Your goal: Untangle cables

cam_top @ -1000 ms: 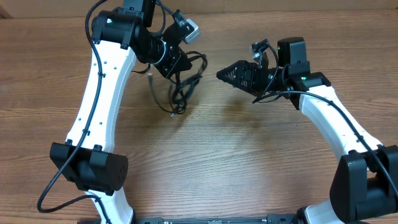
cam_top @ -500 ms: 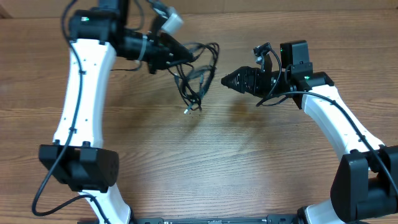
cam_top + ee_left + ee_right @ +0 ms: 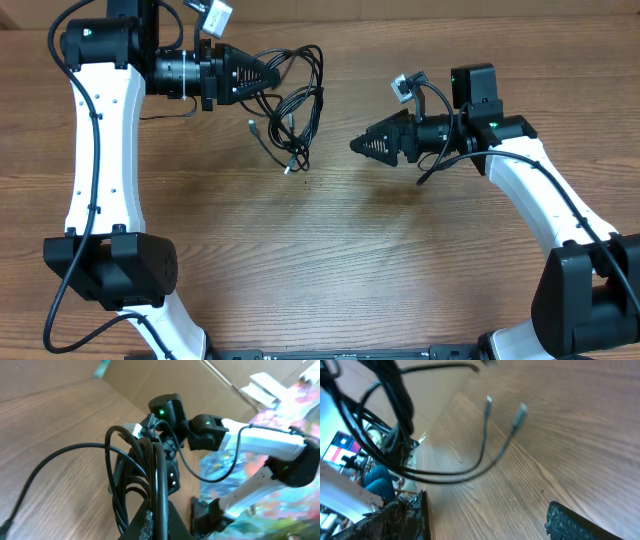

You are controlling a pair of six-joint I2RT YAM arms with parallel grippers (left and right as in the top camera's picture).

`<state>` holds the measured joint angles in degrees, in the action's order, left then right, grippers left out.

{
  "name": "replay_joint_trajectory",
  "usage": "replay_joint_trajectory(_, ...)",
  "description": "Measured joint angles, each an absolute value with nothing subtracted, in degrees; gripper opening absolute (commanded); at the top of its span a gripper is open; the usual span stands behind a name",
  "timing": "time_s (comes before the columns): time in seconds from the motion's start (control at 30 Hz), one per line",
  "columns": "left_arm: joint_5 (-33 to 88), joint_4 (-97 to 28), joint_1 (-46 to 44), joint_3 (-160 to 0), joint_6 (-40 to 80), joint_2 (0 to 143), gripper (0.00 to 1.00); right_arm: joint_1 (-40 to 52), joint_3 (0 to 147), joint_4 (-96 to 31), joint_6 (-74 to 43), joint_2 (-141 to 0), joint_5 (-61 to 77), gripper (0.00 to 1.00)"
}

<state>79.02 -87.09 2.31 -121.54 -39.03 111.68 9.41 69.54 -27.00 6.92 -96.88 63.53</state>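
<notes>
My open right gripper still needs to reach the cables, and they would drop to the table if I opened now. My left gripper should keep holding them until then.
The cables (image 3: 297,108) are a tangled bunch of thin black cords hanging from my left gripper (image 3: 274,75), which is shut on one of the loops. In the left wrist view the fingers pinch a cord (image 3: 159,510) and the other loops (image 3: 131,462) spread out beyond it. Two loose strands trail down to small plug ends (image 3: 287,169) close to the table. My right gripper (image 3: 354,146) points left at the bunch from a short way to its right, open and holding nothing. In the right wrist view the cables (image 3: 395,395) and two plug ends (image 3: 521,409) hang ahead of the open right gripper (image 3: 487,522).
The wooden table (image 3: 330,260) lies under both arms. Thick black wires (image 3: 95,130) run along the white left arm. The right arm (image 3: 260,442) shows in the left wrist view behind the bunch.
My left arm has swung left and turned level, so its gripper now points right with the bunch dangling from it. The right gripper has shifted slightly to the front and its jaws have narrowed a little.
</notes>
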Motion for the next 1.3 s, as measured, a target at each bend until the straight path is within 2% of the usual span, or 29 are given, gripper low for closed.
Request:
replay_joint_trajectory(0.4, 85.32, -86.7, 1.43, -121.54, -36.25, 111.68, 0.05, 9.41, 69.54, -7.33, 10.35, -96.88, 78.46, 0.81)
replay_joint_trajectory(0.7, 87.5, -86.13, -4.34, -121.54, -36.12, 111.68, 0.04, 9.41, 69.54, -5.02, 10.35, -96.88, 84.86, 0.8)
replay_joint_trajectory(0.8, 87.77, -85.01, -6.17, -121.54, -36.1, 111.68, 0.04, 9.41, 69.54, -4.8, 10.35, -96.88, 85.34, 0.71)
replay_joint_trajectory(0.9, 87.88, -83.88, -7.66, -121.54, -36.07, 111.68, 0.05, 9.41, 69.54, -4.67, 10.22, -96.88, 85.71, 0.52)
replay_joint_trajectory(1.0, 87.35, -82.63, -8.73, -121.54, -36.07, 111.68, 0.04, 9.41, 69.56, -4.64, 10.31, -96.88, 85.86, 0.15)
replay_joint_trajectory(1.03, 86.98, -82.56, -8.93, -121.54, -36.07, 111.68, 0.05, 9.41, 69.56, -4.69, 10.41, -96.88, 85.91, 0.07)
replay_joint_trajectory(1.07, 86.11, -82.19, -9.08, -121.54, -36.03, 111.68, 0.05, 9.41, 69.56, -4.58, 10.31, -96.88, 86.11, 0.04)
replay_joint_trajectory(1.27, 81.89, -80.51, -9.23, -121.54, -35.57, 111.68, 0.05, 9.41, 69.56, -4.86, 8.95, -96.88, 85.93, 0.04)
replay_joint_trajectory(1.3, 80.75, -80.07, -9.08, -121.54, -35.07, 111.68, 0.31, 9.41, 69.56, -4.89, 8.62, -96.88, 85.89, 0.04)
